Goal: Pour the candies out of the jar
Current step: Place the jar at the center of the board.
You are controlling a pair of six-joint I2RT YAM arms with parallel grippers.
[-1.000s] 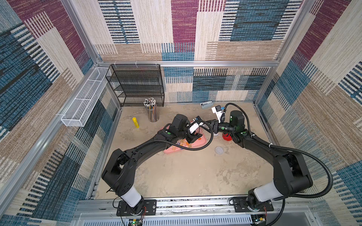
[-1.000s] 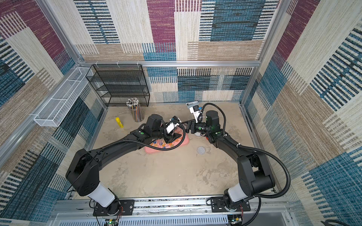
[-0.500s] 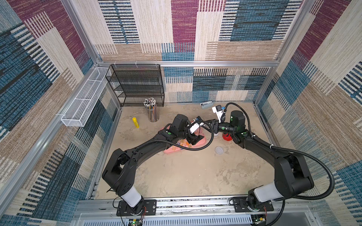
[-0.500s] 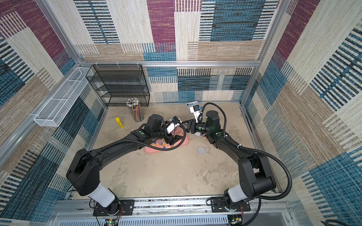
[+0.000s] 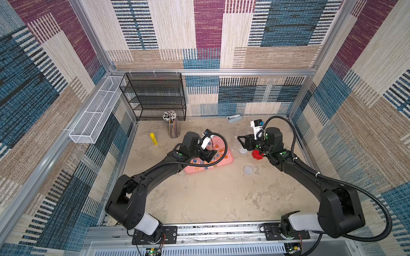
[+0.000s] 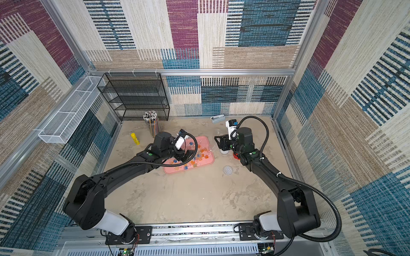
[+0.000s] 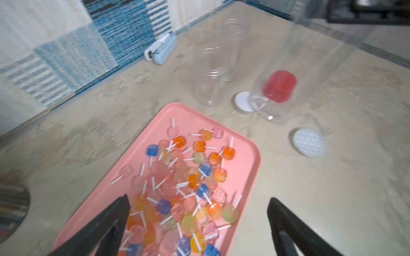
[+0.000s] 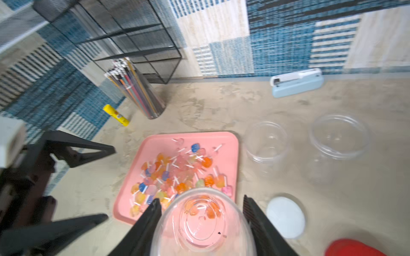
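The robot's right gripper should keep holding the clear jar and lower it about 10 cm before letting go, because the jar's tilted base is above the table and the jar would topple by the tray point(image 5: 229, 158) if the gripper opened now.
The candies point(image 7: 188, 184) lie heaped on a pink tray point(image 7: 250, 159), also seen in the right wrist view as candies point(image 8: 175, 175) on the tray point(image 8: 230, 141). My left gripper point(image 7: 197, 200) hangs open just above them, nothing between its fingers; in a top view the left gripper point(image 5: 210, 155) is over the tray point(image 5: 229, 158). My right gripper point(image 8: 200, 206) is shut on the clear jar point(image 8: 202, 221), held lifted by the tray's right edge, mouth toward the camera. Orange candies show through its wall. In a top view the right gripper point(image 6: 218, 141) is right of the tray.
Two empty clear jars point(image 8: 267, 144) point(image 8: 339, 137) stand behind the tray's right side. A white lid point(image 5: 243, 151), a red lid point(image 5: 257, 154) and a patterned disc point(image 5: 248, 170) lie under the right arm. Pencil cup point(image 5: 172, 126), yellow tube point(image 5: 153, 139), stapler point(image 5: 234, 118), black shelf point(image 5: 155, 97) line the back.
My left gripper has opened above the tray. The right gripper's jaws have closed in on the jar. Both arms have moved apart.
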